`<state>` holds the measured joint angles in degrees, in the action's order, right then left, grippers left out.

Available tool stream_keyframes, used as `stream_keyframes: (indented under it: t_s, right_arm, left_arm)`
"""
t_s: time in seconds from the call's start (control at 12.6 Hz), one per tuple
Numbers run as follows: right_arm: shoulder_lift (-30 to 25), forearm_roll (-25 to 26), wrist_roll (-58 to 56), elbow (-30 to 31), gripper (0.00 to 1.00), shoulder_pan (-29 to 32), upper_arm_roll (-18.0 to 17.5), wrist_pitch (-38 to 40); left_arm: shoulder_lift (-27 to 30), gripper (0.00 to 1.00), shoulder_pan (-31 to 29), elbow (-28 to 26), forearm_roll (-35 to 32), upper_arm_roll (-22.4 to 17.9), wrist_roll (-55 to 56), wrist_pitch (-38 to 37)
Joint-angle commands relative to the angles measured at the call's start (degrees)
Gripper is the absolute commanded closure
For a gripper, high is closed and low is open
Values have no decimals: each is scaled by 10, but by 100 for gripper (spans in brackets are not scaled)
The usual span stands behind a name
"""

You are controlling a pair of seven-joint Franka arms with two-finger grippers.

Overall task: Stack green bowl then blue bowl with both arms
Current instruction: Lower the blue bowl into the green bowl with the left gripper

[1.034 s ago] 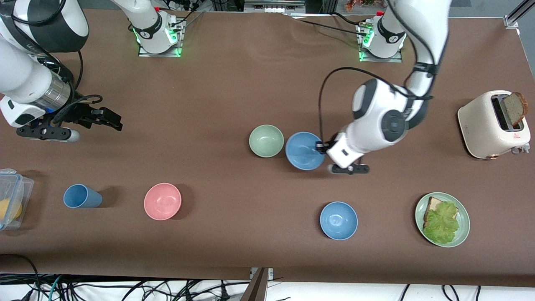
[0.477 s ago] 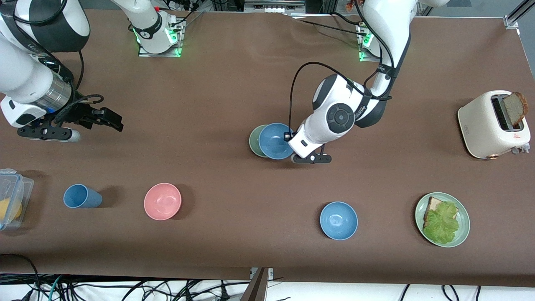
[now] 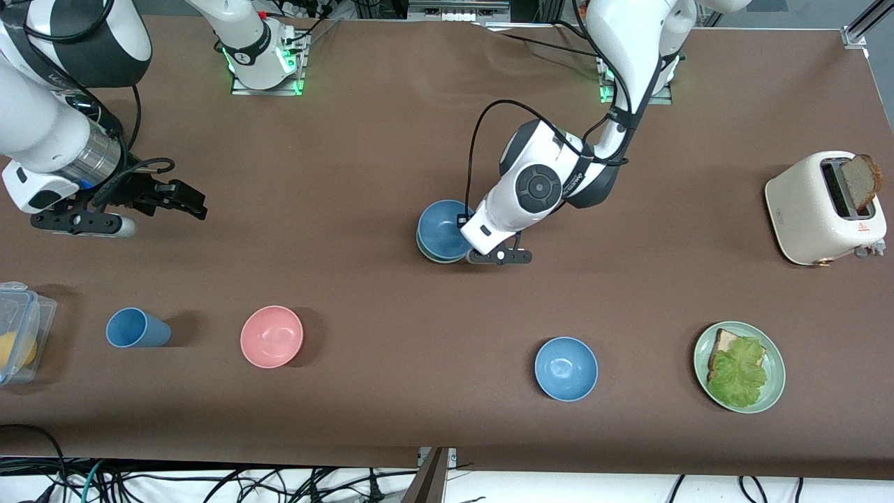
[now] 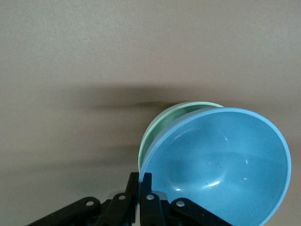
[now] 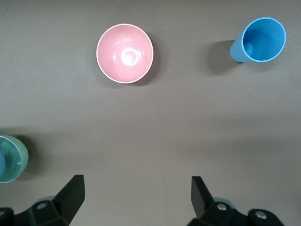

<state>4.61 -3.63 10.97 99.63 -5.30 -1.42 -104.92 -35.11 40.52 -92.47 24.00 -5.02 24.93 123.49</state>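
Note:
The blue bowl's lower side sits inside the green bowl's rim, so it is time for my left gripper to open.
My left gripper [image 3: 466, 225] is shut on the rim of the blue bowl [image 3: 442, 236] and holds it right over the green bowl [image 3: 433, 259]. Only a thin sliver of the green bowl's rim shows under it. In the left wrist view the fingers [image 4: 146, 181] pinch the blue bowl [image 4: 221, 165] at its edge. There the green bowl [image 4: 164, 125] peeks out from below it. Whether the two bowls touch I cannot tell. My right gripper [image 3: 190, 201] waits open over bare table at the right arm's end, its jaws [image 5: 136, 193] wide apart with nothing between them.
A pink bowl [image 3: 272, 336] and a blue cup [image 3: 136, 328] stand nearer the front camera. So do a second, brighter blue bowl [image 3: 566, 368] and a green plate [image 3: 775, 383] with bread and lettuce. A toaster [image 3: 810, 209] and a plastic box [image 3: 21, 328] sit at the table's ends.
The left arm has carried the blue bowl toward the right arm's end, from beside the green bowl to directly over it. The right arm has not moved.

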Motion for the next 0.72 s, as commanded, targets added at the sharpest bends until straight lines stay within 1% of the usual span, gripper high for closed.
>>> stream_keyframes:
  t_s: [0.0, 0.08, 0.16, 0.24, 0.4, 0.48, 0.64]
  right_arm:
    - [-7, 5, -2, 6, 0, 3, -4, -1]
    - [-7, 5, -2, 6, 0, 2, -4, -3]
    - [0, 6, -3, 2, 0, 2, -4, -5]
    - [1, 6, -2, 1, 0, 2, -4, -6]
    - [1, 6, -2, 1, 0, 2, -4, -12]
    - [1, 6, -2, 0, 0, 2, -4, -12]
    - [-2, 5, -6, 0, 0, 2, -4, -9]
  left_arm:
    - [-9, 78, 7, 13, 6, -10, 8, -1]
    - [-9, 61, 6, 13, 9, -10, 9, -1]
    - [-7, 41, 5, 14, 10, -11, 13, -2]
    - [-1, 0, 3, 15, 9, -12, 14, -4]
    - [24, 0, -9, 20, 13, -19, 13, -20]
    - [37, 0, -25, 36, 17, -21, 13, -52]
    - [57, 0, -62, 90, 11, -25, 13, -156]
